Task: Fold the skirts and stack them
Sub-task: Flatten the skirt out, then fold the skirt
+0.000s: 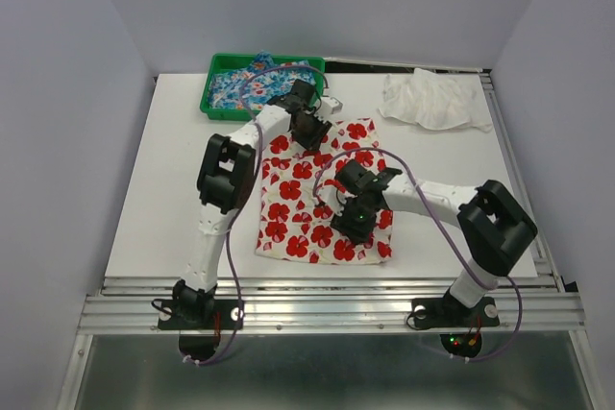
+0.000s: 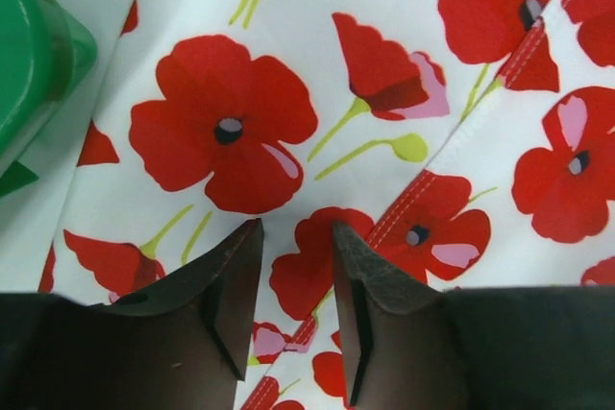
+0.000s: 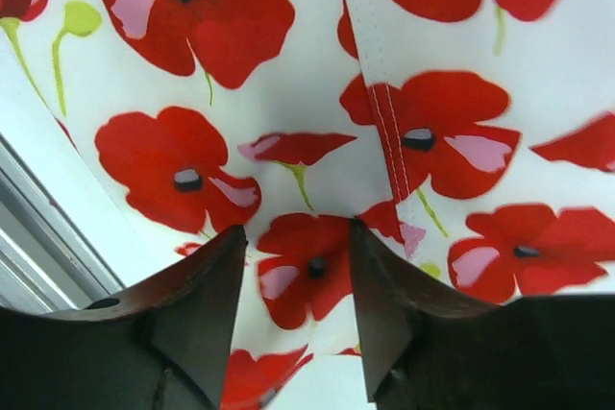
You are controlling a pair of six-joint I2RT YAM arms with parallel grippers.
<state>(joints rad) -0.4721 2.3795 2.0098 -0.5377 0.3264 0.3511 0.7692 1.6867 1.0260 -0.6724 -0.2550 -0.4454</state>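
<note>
Next, my right gripper grips the white skirt at its near hem's corner to fold the skirt's near side over its far side.
The white skirt with big red flowers lies spread flat on the table in front of both arms. It fills the left wrist view and the right wrist view. The blue flowered skirt lies bunched in the green tray at the back left. My left gripper is open just above the white skirt's far edge, near a stitched seam. My right gripper is open low over the skirt's near right part, with cloth showing between its jaws.
A crumpled white cloth lies at the back right. The green tray's corner shows left of the left gripper. The white table's surface and edge show beside the skirt's near hem. Metal rails run along the table's front.
</note>
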